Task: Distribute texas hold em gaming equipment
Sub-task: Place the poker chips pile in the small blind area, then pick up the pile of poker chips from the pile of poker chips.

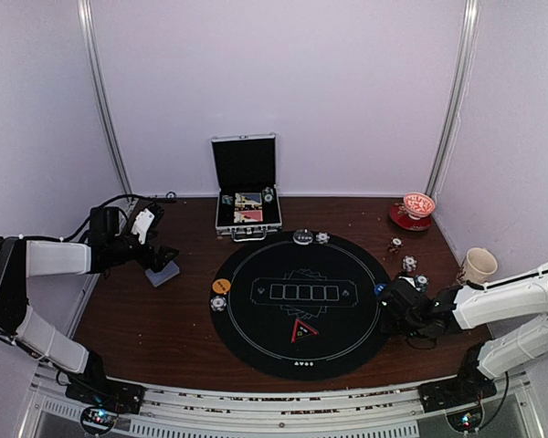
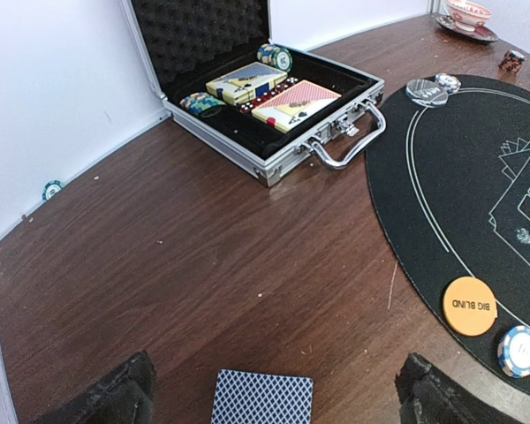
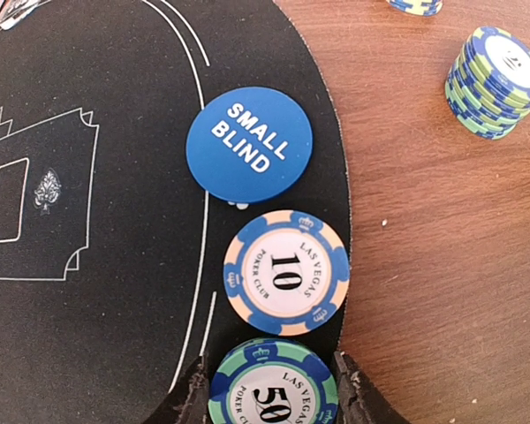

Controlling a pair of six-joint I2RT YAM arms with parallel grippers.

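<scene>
The green chip [image 3: 274, 393] is level with the blue chip, inside the mat's edge, and would settle, so it now leaves my right gripper.
A deck of blue-patterned playing cards [image 2: 261, 399] lies on the wood between the wide-apart fingers [image 2: 115, 397] of my left gripper [image 2: 277, 367], which is open and touches nothing. From above, the left gripper [image 1: 157, 258] hangs over the cards [image 1: 164, 273], left of the black mat [image 1: 301, 351]. My right gripper [image 3: 269, 364] is shut on a green 50 chip [image 3: 274, 393] at the mat's right edge. Just ahead of it lie a blue 10 chip [image 3: 286, 271] and the blue SMALL BLIND disc [image 3: 249, 144]. An orange BIG BLIND disc [image 2: 470, 306] and a blue chip [image 2: 519, 350] sit on the mat's left edge.
The silver case [image 2: 331, 132] stands open at the back with card boxes and chips inside. A clear button [image 2: 426, 91] and a chip [image 2: 448, 81] rest on the mat's far edge. A chip stack [image 3: 496, 79] stands on the wood to the right. A red bowl [image 1: 418, 205] and a cup [image 1: 478, 265] are at the far right.
</scene>
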